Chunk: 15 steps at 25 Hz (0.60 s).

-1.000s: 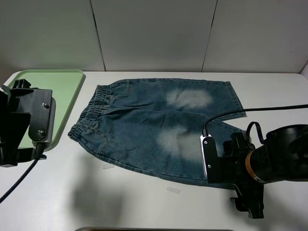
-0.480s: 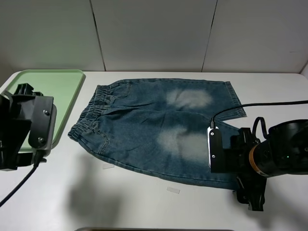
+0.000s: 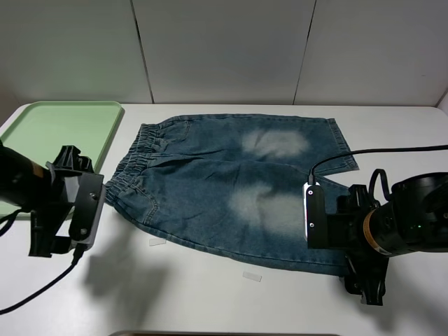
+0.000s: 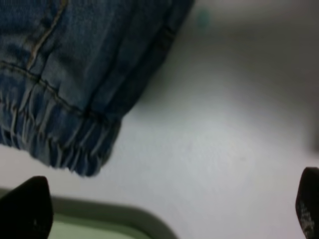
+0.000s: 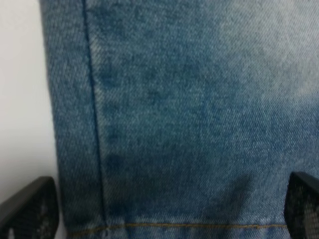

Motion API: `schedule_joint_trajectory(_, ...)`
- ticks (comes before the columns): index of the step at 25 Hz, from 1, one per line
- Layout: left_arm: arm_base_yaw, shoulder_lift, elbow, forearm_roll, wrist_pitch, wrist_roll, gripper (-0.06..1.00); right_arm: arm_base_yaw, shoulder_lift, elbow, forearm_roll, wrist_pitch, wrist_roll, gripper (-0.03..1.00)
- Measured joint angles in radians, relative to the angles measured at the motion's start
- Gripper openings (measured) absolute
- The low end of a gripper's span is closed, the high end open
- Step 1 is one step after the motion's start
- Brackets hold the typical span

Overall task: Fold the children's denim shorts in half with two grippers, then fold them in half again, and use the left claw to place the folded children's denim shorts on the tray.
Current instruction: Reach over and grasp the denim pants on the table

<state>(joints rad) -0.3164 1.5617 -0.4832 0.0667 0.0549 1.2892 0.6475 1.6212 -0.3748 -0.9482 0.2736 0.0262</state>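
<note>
I need to grab the leg hem's corner (image 3: 344, 271) with my right gripper next, to fold the children's denim shorts in half, along with the waistband (image 3: 131, 164).
The children's denim shorts (image 3: 224, 182) lie spread flat on the white table, waistband to the left and leg hems to the right. The pale green tray (image 3: 49, 129) sits at the back left. My left gripper (image 3: 52, 234) hangs open just left of the near waistband corner. In the left wrist view its fingertips (image 4: 27, 209) stand wide apart over bare table, with the waistband corner (image 4: 75, 144) and the tray rim (image 4: 124, 216) close by. My right gripper (image 3: 364, 283) hangs open over the near leg's hem. Its fingertips (image 5: 30, 209) straddle the denim (image 5: 174, 124) with nothing gripped.
Two small pale scraps (image 3: 252, 276) (image 3: 157, 242) lie on the table in front of the shorts. Grey wall panels (image 3: 224, 49) close off the back. A cable (image 3: 392, 150) runs from the right arm across the right side.
My left arm has swung right and down from over the tray to beside the waistband corner. My right arm shifted slightly right, then held still. Both grippers stayed open.
</note>
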Motion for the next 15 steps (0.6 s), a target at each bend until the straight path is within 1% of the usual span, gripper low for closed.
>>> schedule_joint_trajectory(7, 0.0, 0.155, -0.002, -0.001, -0.229, 0.0, 0.94, 0.0, 0.004, 0.0, -0.004, -0.009, 0.0, 0.69)
schedule_joint_trajectory(10, 0.0, 0.188, -0.003, -0.002, -0.32, 0.0, 0.93, 0.0, 0.017, -0.001, -0.004, -0.012, 0.0, 0.66)
schedule_joint_trajectory(15, 0.0, 0.222, -0.006, -0.004, -0.406, 0.0, 0.91, 0.0, 0.039, -0.006, -0.01, -0.014, 0.0, 0.63)
